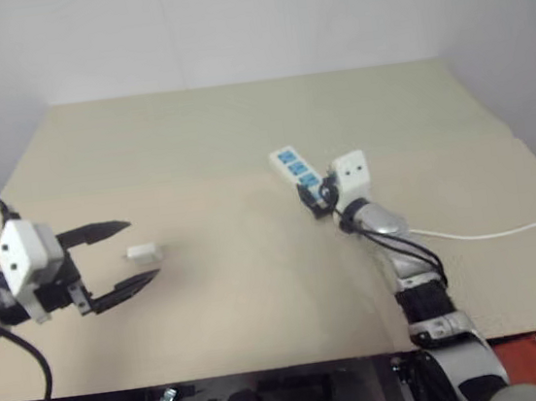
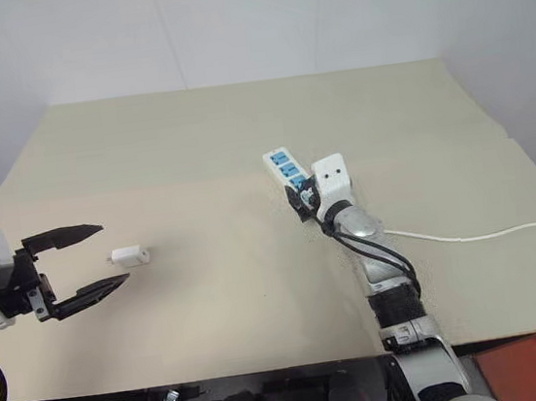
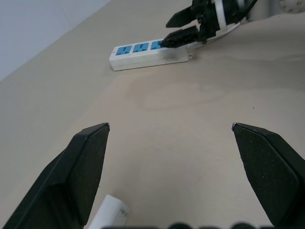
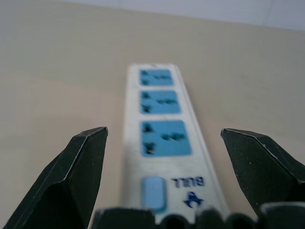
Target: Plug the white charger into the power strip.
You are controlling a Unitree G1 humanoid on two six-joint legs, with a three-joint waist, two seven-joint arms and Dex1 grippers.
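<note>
I should next grab the power strip with my right gripper by its long sides at its switch end [image 4: 174, 193], because the strip is long but narrow across.
The power strip [image 1: 290, 163] lies flat near the middle of the tan table [image 1: 219, 118], its three blue sockets facing up. My right gripper [image 4: 164, 130] is open, still above the strip's switch end, one finger on each side and a gap left to both. The white charger [image 1: 143, 251] lies on the table at the left. My left gripper [image 2: 113, 255] hovers open well above it, and the charger shows low beside one finger [image 3: 81, 162] in the left wrist view. Neither gripper holds anything.
The strip's thin white cord [image 1: 487, 232] runs from under my right arm toward the table's right edge. The table's front edge is close below both arms. A plain wall stands behind the table.
</note>
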